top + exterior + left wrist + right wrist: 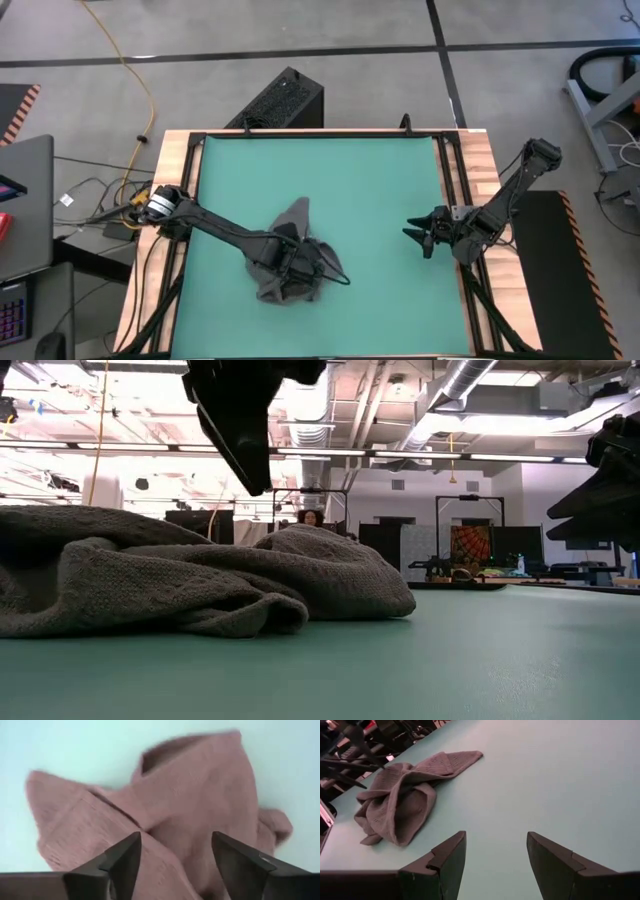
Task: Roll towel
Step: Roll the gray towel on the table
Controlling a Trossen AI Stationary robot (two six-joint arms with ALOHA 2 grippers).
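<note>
The left gripper grabs the dark grey towel by its folded edge (172,857) next, to spread it flat for rolling.
The dark grey towel (296,222) lies crumpled in a heap on the green mat (360,180), left of the mat's middle and toward the near edge; one pointed corner (470,756) sticks out flat toward the far side. My left gripper (175,862) hangs open just above the heap, its fingers pointing steeply down, and the low view shows a gap between the finger (250,450) and the towel (200,575). My right gripper (496,852) waits open over the mat's right side (420,235), well away from the towel.
The mat fills a wooden table with black rails (455,170). A black box (280,100) stands on the floor past the far edge, with cables and a laptop (25,200) off to the left. Bare mat stretches between the towel and my right gripper.
</note>
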